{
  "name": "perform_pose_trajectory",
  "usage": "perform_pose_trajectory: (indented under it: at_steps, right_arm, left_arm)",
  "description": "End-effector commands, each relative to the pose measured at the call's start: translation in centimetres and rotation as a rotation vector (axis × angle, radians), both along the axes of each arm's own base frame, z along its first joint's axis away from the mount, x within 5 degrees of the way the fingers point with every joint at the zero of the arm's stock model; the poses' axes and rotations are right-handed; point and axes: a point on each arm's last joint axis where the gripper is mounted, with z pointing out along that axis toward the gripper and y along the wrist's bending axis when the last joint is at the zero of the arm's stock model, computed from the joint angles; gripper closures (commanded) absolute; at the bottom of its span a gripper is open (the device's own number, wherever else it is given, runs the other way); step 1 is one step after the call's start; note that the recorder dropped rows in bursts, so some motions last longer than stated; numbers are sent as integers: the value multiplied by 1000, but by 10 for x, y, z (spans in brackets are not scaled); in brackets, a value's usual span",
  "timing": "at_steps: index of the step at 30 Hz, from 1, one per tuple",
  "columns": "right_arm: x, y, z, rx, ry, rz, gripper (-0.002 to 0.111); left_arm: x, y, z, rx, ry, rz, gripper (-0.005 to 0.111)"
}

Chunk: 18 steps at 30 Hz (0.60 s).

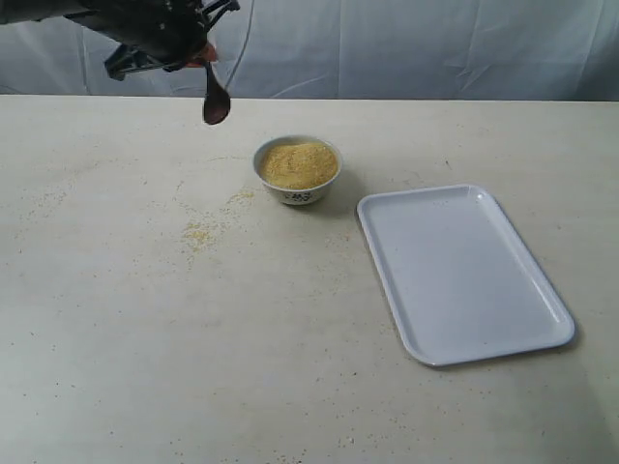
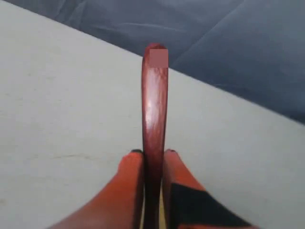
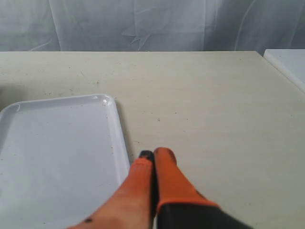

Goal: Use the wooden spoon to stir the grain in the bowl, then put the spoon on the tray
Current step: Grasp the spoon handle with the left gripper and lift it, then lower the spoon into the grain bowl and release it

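Observation:
The spoon should stay held in my left gripper until I lower it about 10 cm and move it about 7 cm across, over the yellow grain [image 1: 300, 164]. It's too early to let go, as the spoon's scoop [image 1: 216, 104] hangs high beside the bowl.
My left gripper [image 1: 204, 53] hangs high at the back left, shut on the handle of the dark reddish-brown wooden spoon [image 1: 214, 94], whose scoop points down, up and to the left of the bowl. In the left wrist view the spoon [image 2: 154, 109] runs out between the orange fingers [image 2: 125, 183]. The small white bowl [image 1: 298, 170] holds a heap of yellow grain [image 1: 300, 164]. The white tray [image 1: 462, 271] lies flat and bare to the right of the bowl. My right gripper [image 3: 152, 155] is shut on nothing, beside the tray's rim [image 3: 120, 133]; it is out of the exterior view.
Spilled grain [image 1: 201, 233] is scattered on the beige table [image 1: 193, 338] to the left of the bowl. A blue-grey cloth backdrop [image 1: 435, 48] closes off the far edge. A white surface [image 3: 288, 64] shows past the table's edge in the right wrist view.

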Motion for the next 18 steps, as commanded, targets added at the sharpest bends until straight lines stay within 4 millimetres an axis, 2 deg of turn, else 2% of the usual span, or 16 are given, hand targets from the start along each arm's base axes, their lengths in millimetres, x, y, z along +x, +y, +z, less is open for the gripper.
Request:
perform_pose_trajectory:
  at_steps: [1, 5, 9, 16, 18]
  right_arm:
    - [0, 0, 0, 3, -14, 1, 109]
    - [0, 0, 0, 3, -14, 1, 109]
    - [0, 0, 0, 3, -14, 1, 109]
    - [0, 0, 0, 3, -14, 1, 109]
    - [0, 0, 0, 3, -14, 1, 109]
  left_arm:
    - [4, -31, -15, -151, -22, 48, 107]
    - [7, -55, -42, -149, -50, 38, 107]
    - [10, -68, -71, -141, -44, 42, 107]
    - [11, -69, -98, -124, 22, 46, 105]
    - [9, -70, -102, -115, 54, 35, 95]
